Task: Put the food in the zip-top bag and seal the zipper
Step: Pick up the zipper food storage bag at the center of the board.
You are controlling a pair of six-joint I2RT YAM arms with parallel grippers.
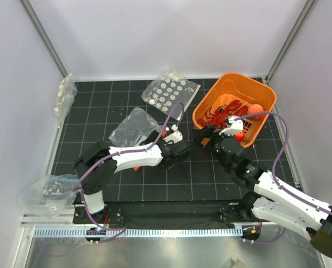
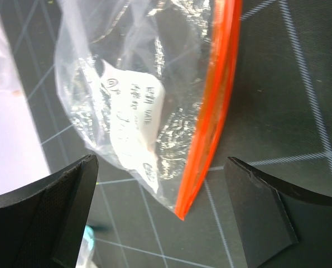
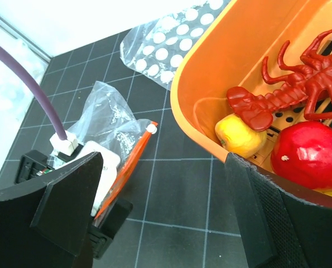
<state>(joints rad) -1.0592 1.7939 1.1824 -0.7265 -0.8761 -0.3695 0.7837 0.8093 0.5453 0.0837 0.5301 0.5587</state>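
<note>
Next, the left gripper grabs the zip-top bag [image 1: 133,126] by the corner at its zipper's end, leaving the rest of the zipper free to open for food.
The zip-top bag [image 1: 133,126] lies flat on the black mat, its orange-red zipper [image 1: 166,132] on its right edge. In the left wrist view the bag [image 2: 126,100] and zipper [image 2: 213,111] end in a corner between my open fingers. My left gripper [image 1: 176,146] is open and empty at that corner. The red toy with thin legs [image 1: 224,111] and a round orange fruit [image 1: 256,109] lie in the orange basket [image 1: 266,92]. My right gripper [image 1: 203,135] is open and empty just outside the basket's near-left wall; its view shows the red toy [image 3: 299,84], a yellow fruit [image 3: 238,134] and a red fruit [image 3: 311,153].
A clear bag with rows of white discs [image 1: 170,92] lies behind the zip-top bag. A clear bag [image 1: 65,97] rests at the far-left edge, and another [image 1: 48,192] at the near-left corner. White walls close in the mat on three sides.
</note>
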